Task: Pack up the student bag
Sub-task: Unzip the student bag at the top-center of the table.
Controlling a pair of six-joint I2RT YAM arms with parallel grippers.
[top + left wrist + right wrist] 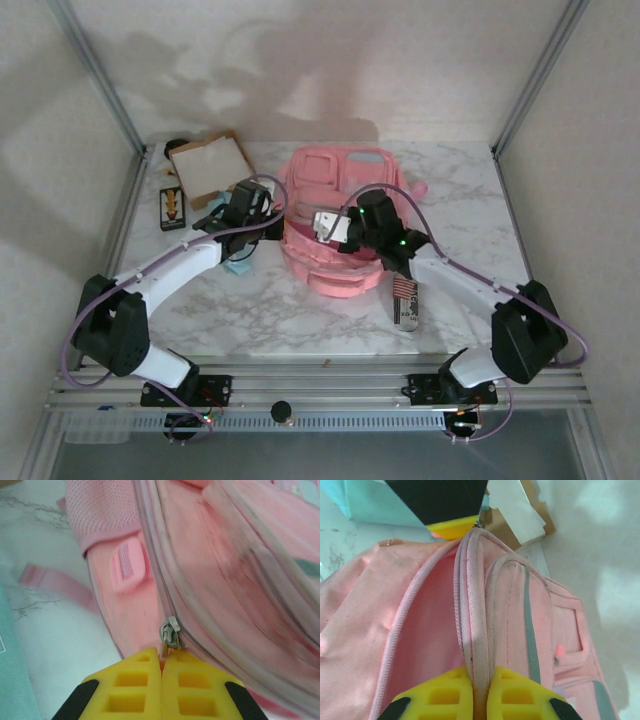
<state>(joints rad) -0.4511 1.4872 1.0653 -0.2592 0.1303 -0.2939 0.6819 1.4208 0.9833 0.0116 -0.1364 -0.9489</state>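
The left gripper needs to keep holding the slider and pull it about 7 cm outward and about 3 cm down to the pink buckle, because closed track lies beyond the slider (pixel 170 632) and letting go now would leave the opening short.
The student bag (pixel 335 262) is a large pink backpack lying in the middle of the table, its main compartment gaping open. At the bag's left side, my left gripper (pixel 268 212) is shut. In the left wrist view its yellow fingers (pixel 135 680) pinch the pull tab of the metal zipper slider (pixel 170 632). Over the bag's top sits my right gripper (pixel 320 228). Its yellow fingers (pixel 512 695) are shut on the pink zipper edge band (pixel 472 610) of the opening, with the pink lining (pixel 427 635) showing to the left.
A shallow brown cardboard box (pixel 210 165) with white sheets stands at the back left. A small dark card-like item (pixel 172 208) lies near it. A light-blue item (pixel 238 266) lies under the left arm. A flag-printed object (pixel 405 302) rests at the front right.
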